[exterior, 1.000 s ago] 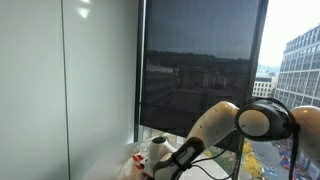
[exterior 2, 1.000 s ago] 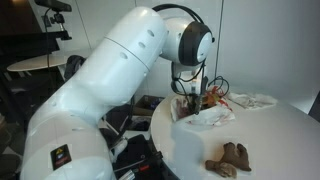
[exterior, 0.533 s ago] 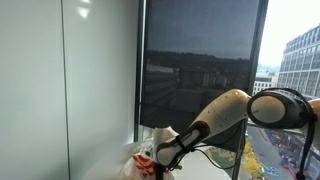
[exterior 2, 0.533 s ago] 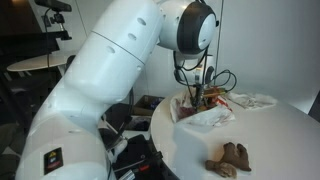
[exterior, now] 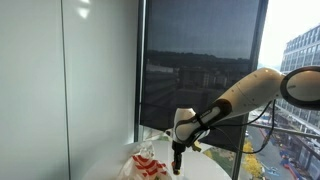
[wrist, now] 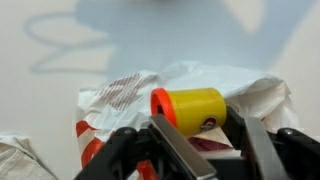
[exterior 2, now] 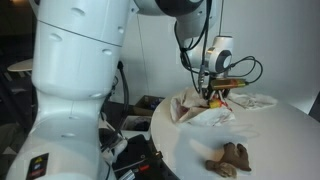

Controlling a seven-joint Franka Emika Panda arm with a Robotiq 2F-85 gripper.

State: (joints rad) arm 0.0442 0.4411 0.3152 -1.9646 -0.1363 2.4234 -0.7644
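Note:
My fingers hold the yellow container up over the white bag, so my gripper should move the yellow container about 15 cm to the right and about 6 cm down onto the tabletop, before it releases it.
In the wrist view my gripper is shut on a yellow cylindrical container with an orange rim, which lies sideways between the two fingers. Below it is a crumpled white bag with red print on a white table. In both exterior views the gripper hangs just above that bag, at the far side of the round table.
A brown lumpy object lies near the table's front edge. More white wrappers lie behind the bag. A dark-shaded window and a white wall panel stand behind. Black cables and gear sit low beside the robot's base.
The arm has stretched out and risen from the bag. The gripper now hangs above the bag, further along the table, with the yellow container in its fingers.

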